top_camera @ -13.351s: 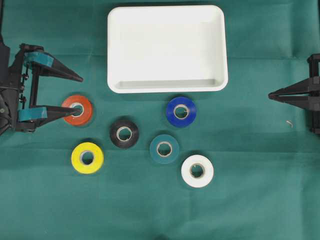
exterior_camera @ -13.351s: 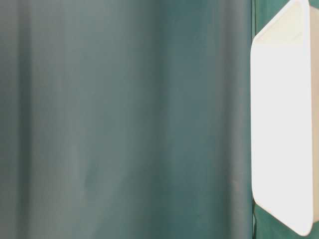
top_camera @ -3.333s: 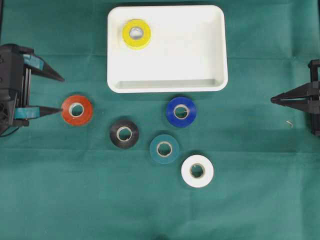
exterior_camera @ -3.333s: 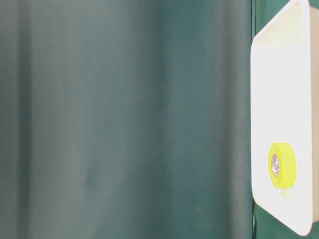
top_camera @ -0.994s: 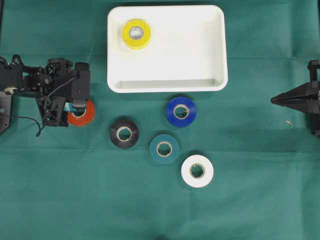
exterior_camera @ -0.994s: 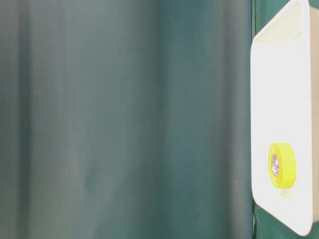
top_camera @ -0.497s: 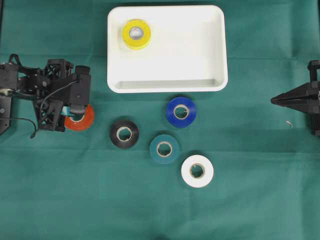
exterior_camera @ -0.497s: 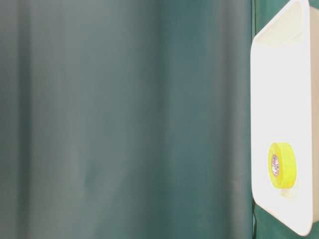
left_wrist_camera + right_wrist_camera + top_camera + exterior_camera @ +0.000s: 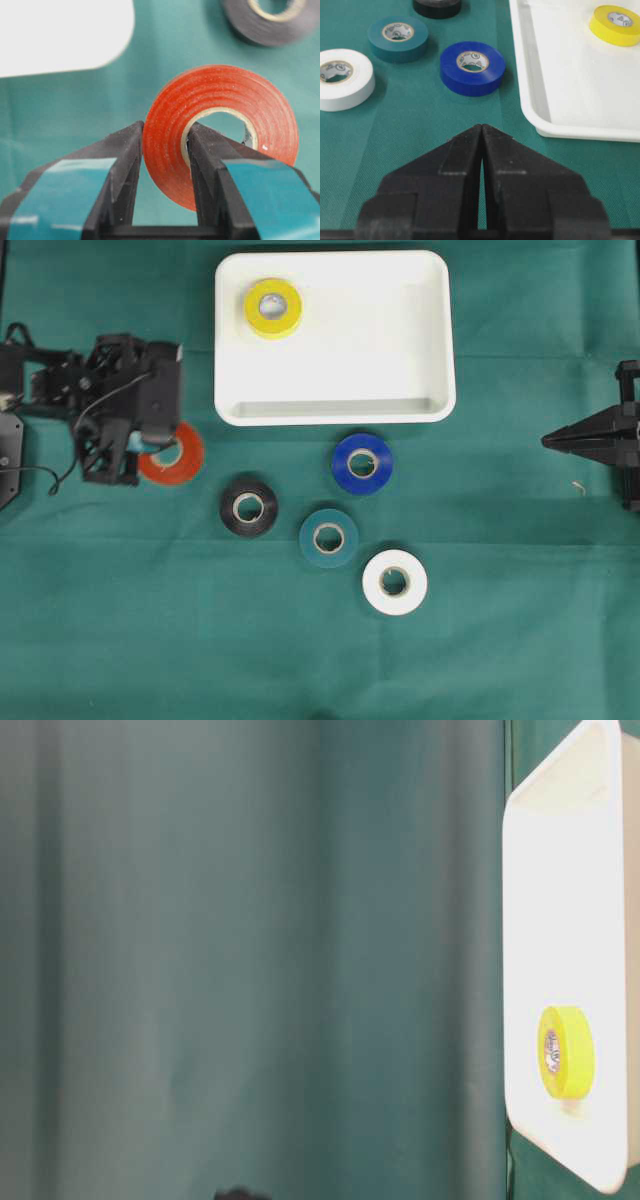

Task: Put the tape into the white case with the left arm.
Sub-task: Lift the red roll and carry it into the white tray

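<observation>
The red tape [image 9: 180,459] hangs short of the white case's near corner [image 9: 228,412]. My left gripper moves the tape toward the case, before releasing it.
The red tape [image 9: 180,459] hangs tilted above the green cloth at the left, off the near left corner of the white case [image 9: 380,340]. My left gripper [image 9: 155,448] points down and is shut on it. In the left wrist view one finger is inside the core and the other outside, so the left gripper [image 9: 166,127] pinches the wall of the red tape [image 9: 220,95]. A corner of the case [image 9: 60,30] shows beyond. A yellow tape [image 9: 272,307] lies in the case's far left corner. My right gripper [image 9: 545,440] rests shut at the right edge.
Black tape [image 9: 248,507], blue tape [image 9: 362,463], teal tape [image 9: 328,537] and white tape [image 9: 394,582] lie flat on the cloth in front of the case. The case's raised rim [image 9: 335,413] faces them. The right wrist view shows the blue tape [image 9: 472,67] nearest.
My left gripper, now shut on the red tape, has carried it a little to the right and toward the case. The yellow tape has stayed in the case; the other tapes have not moved.
</observation>
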